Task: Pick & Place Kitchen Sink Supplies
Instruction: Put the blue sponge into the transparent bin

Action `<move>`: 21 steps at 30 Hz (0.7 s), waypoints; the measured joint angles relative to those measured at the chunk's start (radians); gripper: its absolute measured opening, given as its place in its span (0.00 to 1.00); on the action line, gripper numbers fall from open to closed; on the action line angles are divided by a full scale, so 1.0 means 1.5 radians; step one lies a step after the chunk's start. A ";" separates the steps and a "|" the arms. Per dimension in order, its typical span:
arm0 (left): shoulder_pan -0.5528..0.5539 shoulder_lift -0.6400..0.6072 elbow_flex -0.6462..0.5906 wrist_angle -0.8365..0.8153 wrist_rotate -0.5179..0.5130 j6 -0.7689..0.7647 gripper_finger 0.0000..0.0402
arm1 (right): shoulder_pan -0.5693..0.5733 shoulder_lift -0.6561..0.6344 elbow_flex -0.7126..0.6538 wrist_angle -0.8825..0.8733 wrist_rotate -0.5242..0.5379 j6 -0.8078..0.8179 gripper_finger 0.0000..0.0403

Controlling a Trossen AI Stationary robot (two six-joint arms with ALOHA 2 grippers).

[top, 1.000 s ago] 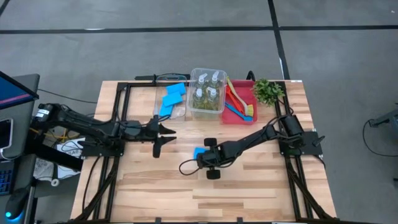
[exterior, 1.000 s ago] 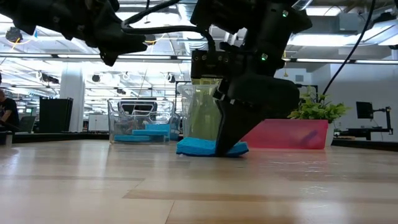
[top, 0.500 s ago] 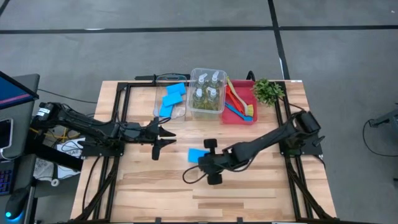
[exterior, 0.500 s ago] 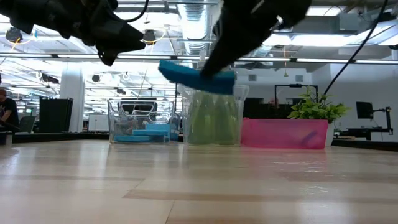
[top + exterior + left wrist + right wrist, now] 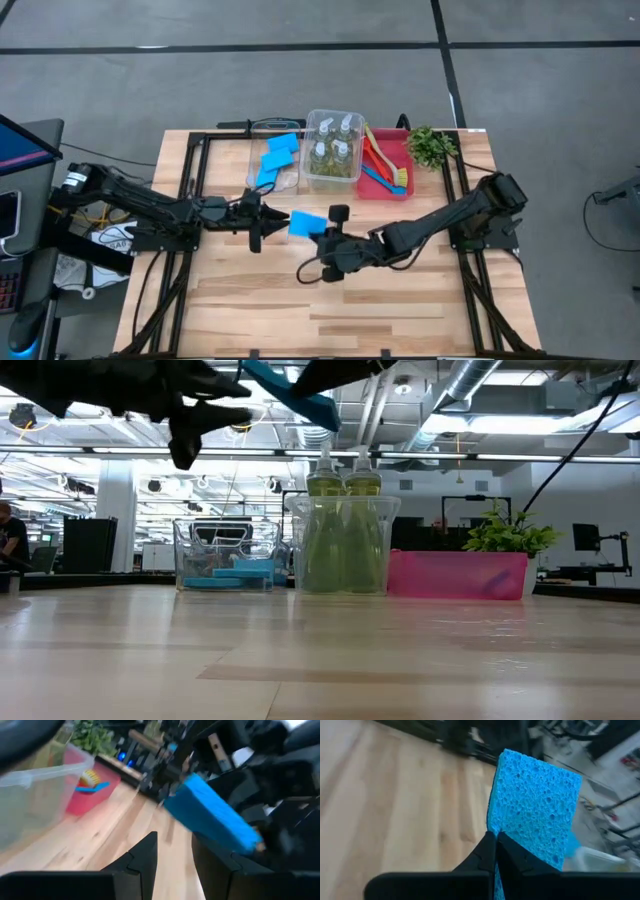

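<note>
My left gripper's fingers stop short of the blue sponge's near edge, so closing now would miss. It moves toward that edge, before closing.
My right gripper is shut on a flat bright-blue sponge and holds it high above the middle of the table; the low view shows the sponge well above the bins. My left gripper stands open just left of the sponge, pointing at it. The left wrist view shows its fingers with nothing between them and the sponge a little ahead. Other sponges lie in a clear bin. Small bottles of yellow-green liquid stand in a second clear bin. Brushes lie in the red bin. My right gripper pinches the sponge between its two fingers at the sponge's near edge. The fingers come almost level from the table's right side. The sponge sticks out past the fingertips toward my left gripper, tilted and lifted clear of the table.
Along the far edge stand the clear sponge bin, the clear bottle bin and the red bin, with a small leafy plant at the far right. The near half of the wooden table is bare boards.
My right gripper has risen from the table with the sponge, tipped from pointing down to nearly level, and gone toward the table's left, up to my left gripper. The sponge, which lay flat on the table, is now lifted clear. My left gripper has rolled a little in place.
</note>
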 joint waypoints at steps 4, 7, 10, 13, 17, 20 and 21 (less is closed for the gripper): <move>0.000 0.037 0.000 0.077 0.000 -0.056 0.30 | -0.013 0.001 0.000 -0.029 0.029 0.002 0.00; 0.000 0.045 0.000 0.099 -0.002 -0.069 0.30 | -0.020 0.002 0.000 -0.062 0.029 0.020 0.00; 0.000 0.045 0.000 0.113 -0.002 -0.070 0.30 | -0.021 0.003 0.000 -0.076 0.028 0.028 0.00; 0.000 0.046 0.000 0.117 -0.006 -0.069 0.30 | -0.021 0.003 0.000 -0.075 0.029 0.028 0.00; 0.000 0.046 0.000 0.117 -0.038 -0.068 0.30 | -0.021 0.002 0.000 -0.071 0.028 0.026 0.00; 0.000 0.046 0.000 0.117 -0.063 -0.067 0.30 | -0.023 0.003 0.000 -0.055 0.028 0.011 0.00; 0.000 0.046 0.000 0.117 -0.070 -0.067 0.30 | -0.024 0.003 0.000 -0.048 0.028 0.006 0.00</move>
